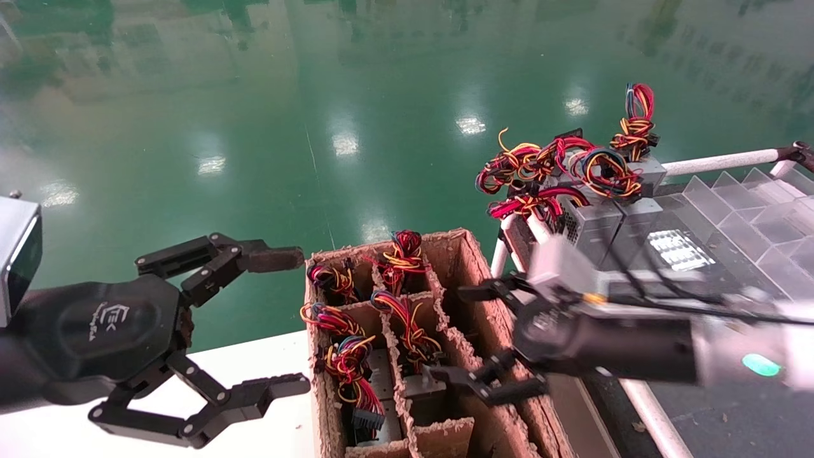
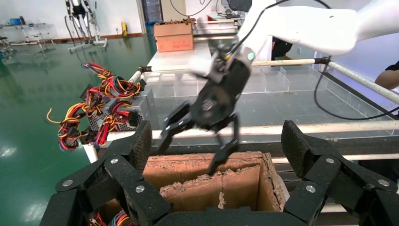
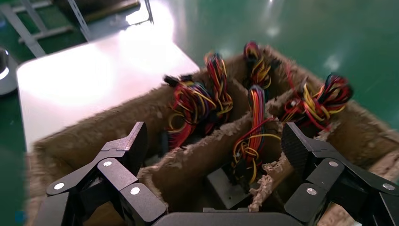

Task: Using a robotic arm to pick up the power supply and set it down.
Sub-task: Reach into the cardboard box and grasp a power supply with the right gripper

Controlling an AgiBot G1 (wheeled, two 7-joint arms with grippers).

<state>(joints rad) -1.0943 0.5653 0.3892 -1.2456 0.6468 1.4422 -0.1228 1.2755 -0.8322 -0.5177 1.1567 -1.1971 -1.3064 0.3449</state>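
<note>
The right gripper grabs the power supply next by the bundled wires that stand up above it. Cardboard sides close in around the power supply's metal box.
My right gripper, on the white robotic arm, hangs open over the middle column of the cardboard box, with nothing between its fingers. Below it stands a power supply, a grey metal box topped by red, yellow and orange wires. The right wrist view looks down between the open gripper onto it. The left wrist view shows that gripper over the box's edge. Several more wired power supplies stand in some of the box's other cells. My left gripper is open beside the box's left wall.
More power supplies with tangled wires are stacked on a white-railed rack at the right, also in the left wrist view. Clear plastic dividers lie behind them. A white table holds the box; green floor lies beyond.
</note>
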